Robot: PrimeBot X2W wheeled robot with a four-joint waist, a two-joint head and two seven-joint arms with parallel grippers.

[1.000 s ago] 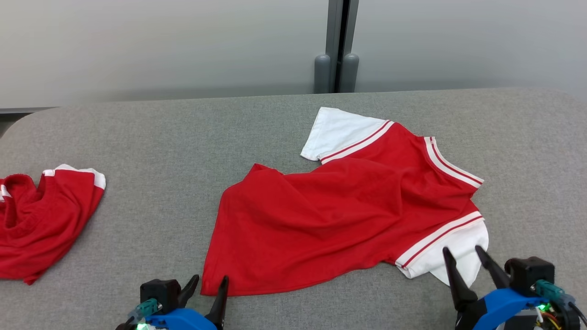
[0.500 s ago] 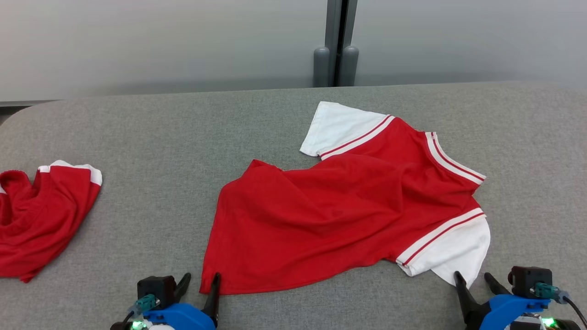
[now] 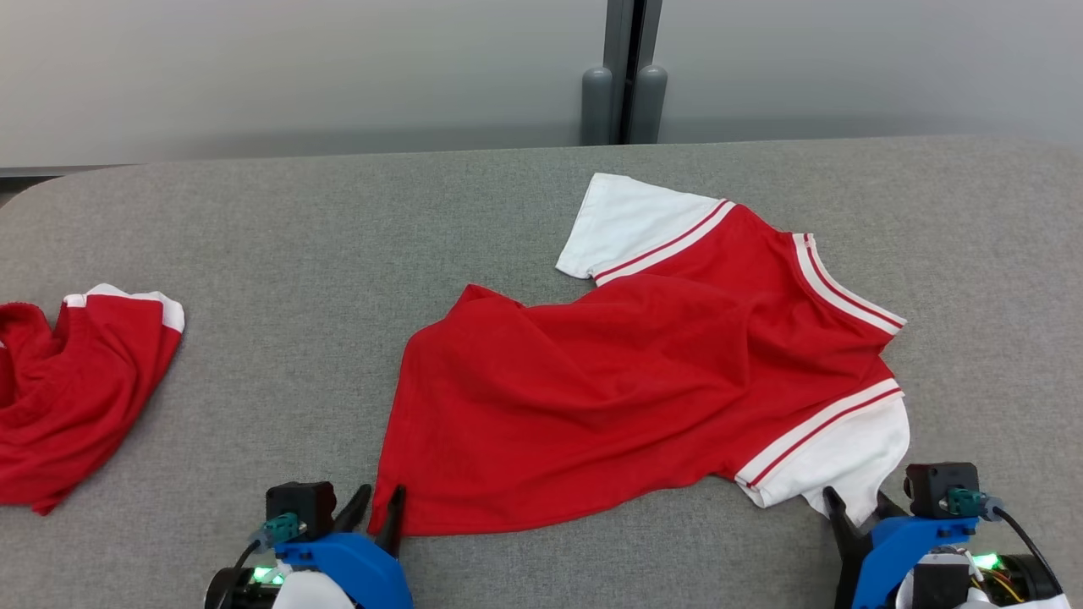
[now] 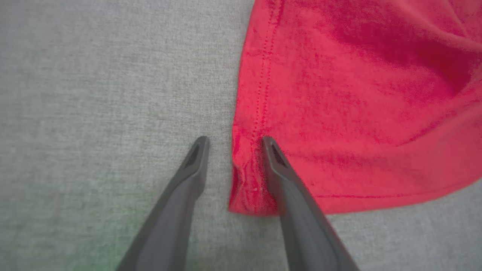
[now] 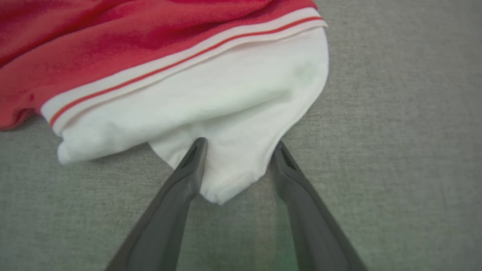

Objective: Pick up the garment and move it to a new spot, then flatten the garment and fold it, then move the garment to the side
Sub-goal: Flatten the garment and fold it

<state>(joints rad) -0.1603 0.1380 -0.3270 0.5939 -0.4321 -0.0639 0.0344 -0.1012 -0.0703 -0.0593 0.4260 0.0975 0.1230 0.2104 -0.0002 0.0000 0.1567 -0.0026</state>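
Note:
The left gripper pinches the shirt by its hem corner [image 3: 386, 518] next, where the hem's edge is free, since the shirt's red body [image 3: 568, 406] lies spread out.
The garment [image 3: 643, 397] is a red shirt with white, red-striped sleeves, spread loosely with wrinkles on the grey table [image 3: 296, 254]. My left gripper [image 3: 381, 495] is at its near left hem corner. In the left wrist view the left gripper [image 4: 235, 141] is open, one finger on the red cloth [image 4: 339, 94] and the other on the table, with the hem edge between them. My right gripper [image 3: 854, 499] is at the near white sleeve. In the right wrist view the right gripper [image 5: 241, 143] is open, its fingers either side of the sleeve's tip [image 5: 226, 94].
A second red and white shirt [image 3: 76, 389] lies crumpled at the table's left edge. Beyond the table's far edge stands a pale wall with a dark vertical post [image 3: 622, 85]. Bare grey table lies between the two shirts.
Both grippers have sunk lower toward the table and their jaws have narrowed a little around the cloth. The head camera has shifted slightly. The shirt lies as before.

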